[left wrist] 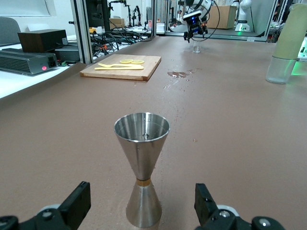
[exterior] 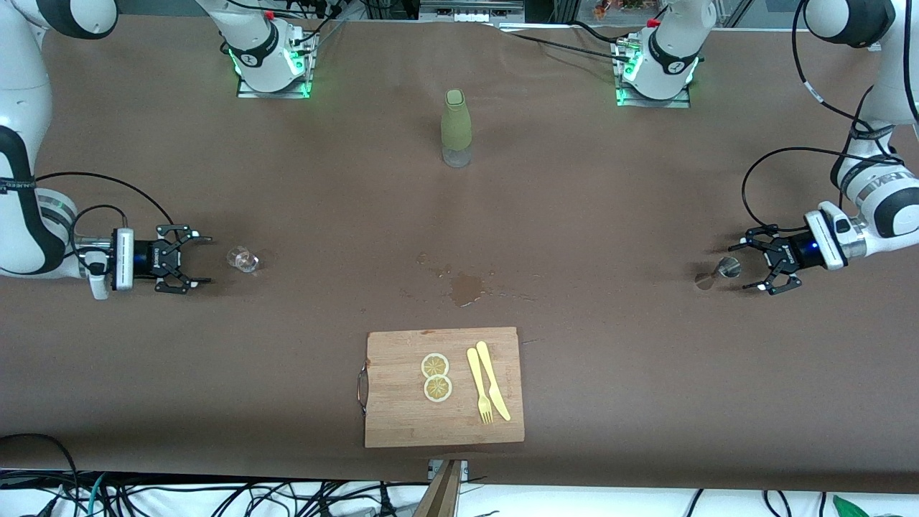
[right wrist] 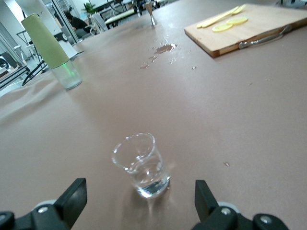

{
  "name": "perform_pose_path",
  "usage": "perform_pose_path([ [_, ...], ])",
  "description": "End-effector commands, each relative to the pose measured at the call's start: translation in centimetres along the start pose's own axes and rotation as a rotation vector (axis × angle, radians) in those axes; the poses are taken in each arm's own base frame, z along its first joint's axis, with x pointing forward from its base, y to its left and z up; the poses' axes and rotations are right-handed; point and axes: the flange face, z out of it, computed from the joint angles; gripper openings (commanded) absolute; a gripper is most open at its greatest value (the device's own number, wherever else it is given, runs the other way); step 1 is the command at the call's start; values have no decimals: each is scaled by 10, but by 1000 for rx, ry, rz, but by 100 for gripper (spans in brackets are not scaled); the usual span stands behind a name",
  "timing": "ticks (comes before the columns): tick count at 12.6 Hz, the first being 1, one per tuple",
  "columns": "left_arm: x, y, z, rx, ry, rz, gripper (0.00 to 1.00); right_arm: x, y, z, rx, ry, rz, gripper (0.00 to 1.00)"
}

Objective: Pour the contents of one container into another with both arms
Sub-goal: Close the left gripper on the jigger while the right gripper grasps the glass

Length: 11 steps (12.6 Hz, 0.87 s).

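Note:
The left gripper reaches the jigger next and takes hold of its narrow middle, so the jigger's wide upper cup stays free to catch the pour.
A steel hourglass-shaped jigger [exterior: 720,271] [left wrist: 142,163] stands upright on the table at the left arm's end. My left gripper [exterior: 754,264] [left wrist: 143,208] is open, low over the table, with the jigger's base just ahead of its fingers, apart from both. A small clear glass [exterior: 243,259] [right wrist: 142,164] with a little liquid stands at the right arm's end. My right gripper [exterior: 202,259] [right wrist: 139,203] is open and level with it, the glass just ahead of its fingertips, untouched.
A green-sleeved bottle [exterior: 456,129] stands mid-table near the arms' bases. A wet spill [exterior: 465,287] marks the brown cloth at the centre. Nearer the front camera lies a wooden cutting board [exterior: 402,416] with two lemon slices [exterior: 436,377], a yellow fork and knife [exterior: 488,388].

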Motion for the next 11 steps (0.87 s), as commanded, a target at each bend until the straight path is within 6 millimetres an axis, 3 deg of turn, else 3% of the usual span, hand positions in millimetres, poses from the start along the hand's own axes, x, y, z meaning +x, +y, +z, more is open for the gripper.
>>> perform_pose_path([
  [1, -4, -1, 20, -2, 49, 48, 96, -15, 6, 14, -32, 66, -48, 100],
  [6, -3, -3, 59, -8, 117, 63, 95, -22, 10, 38, -17, 78, -86, 100],
  [11, -6, -5, 71, 16, 146, 49, 88, -19, 11, 54, 15, 81, -145, 100],
])
